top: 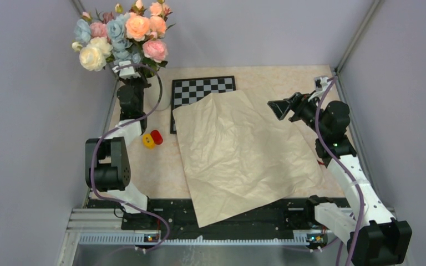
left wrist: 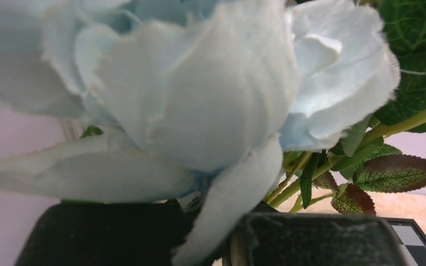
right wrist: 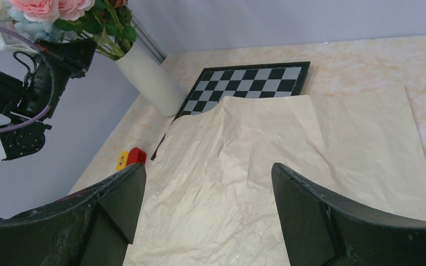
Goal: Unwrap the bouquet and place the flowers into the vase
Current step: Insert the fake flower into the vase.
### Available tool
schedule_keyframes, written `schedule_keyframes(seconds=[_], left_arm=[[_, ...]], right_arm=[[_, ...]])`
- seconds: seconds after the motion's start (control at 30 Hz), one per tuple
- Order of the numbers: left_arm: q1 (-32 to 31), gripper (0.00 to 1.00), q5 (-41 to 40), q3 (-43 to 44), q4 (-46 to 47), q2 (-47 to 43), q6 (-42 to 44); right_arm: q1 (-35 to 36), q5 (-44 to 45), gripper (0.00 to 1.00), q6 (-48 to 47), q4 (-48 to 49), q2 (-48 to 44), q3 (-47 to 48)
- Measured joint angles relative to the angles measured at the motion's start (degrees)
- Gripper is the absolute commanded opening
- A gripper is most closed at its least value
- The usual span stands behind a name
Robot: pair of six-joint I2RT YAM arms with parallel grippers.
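The flowers' stems are in the opening of the white vase (right wrist: 147,77), so the flowers would stay in the vase. I should let go of them with my left gripper now.
The bouquet is unwrapped: its tan crinkled paper (top: 244,149) (right wrist: 288,160) lies spread flat on the table. The flowers (top: 123,33) (right wrist: 44,8), blue, pink, peach and cream blooms, stand in the white vase (right wrist: 147,77) at the far left corner. In the top view the left arm partly hides the vase. My left gripper (top: 130,75) (left wrist: 216,233) is shut, right under the blooms beside the stems (left wrist: 310,172), and a pale blue petal (left wrist: 227,205) hangs across its fingers. My right gripper (top: 282,108) (right wrist: 208,169) hangs open above the paper's far right part, with nothing between its fingers.
A chessboard (top: 202,91) (right wrist: 249,83) lies at the back, its near part under the paper. A small red and yellow object (top: 152,138) (right wrist: 130,158) sits left of the paper, by the left arm. Grey walls close in both sides and the back.
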Motion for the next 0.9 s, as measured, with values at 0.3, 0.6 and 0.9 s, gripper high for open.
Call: schedule_keyframes(seconds=[0.3, 0.6, 0.9], left_arm=[[-0.13, 0.14, -0.02, 0.02, -0.22, 0.52, 0.04], [-0.39, 0.37, -0.24, 0.02, -2.75, 0.5, 0.24], [-0.92, 0.87, -0.9, -1.6, -3.65, -1.31, 0.13]], right_arm=[[-0.04, -0.09, 0.85, 0.11, 0.44, 0.04, 0.0], [-0.13, -0.15, 0.86, 0.52, 1.22, 0.04, -0.04], [-0.35, -0.26, 0.86, 0.72, 1.4, 0.04, -0.85]])
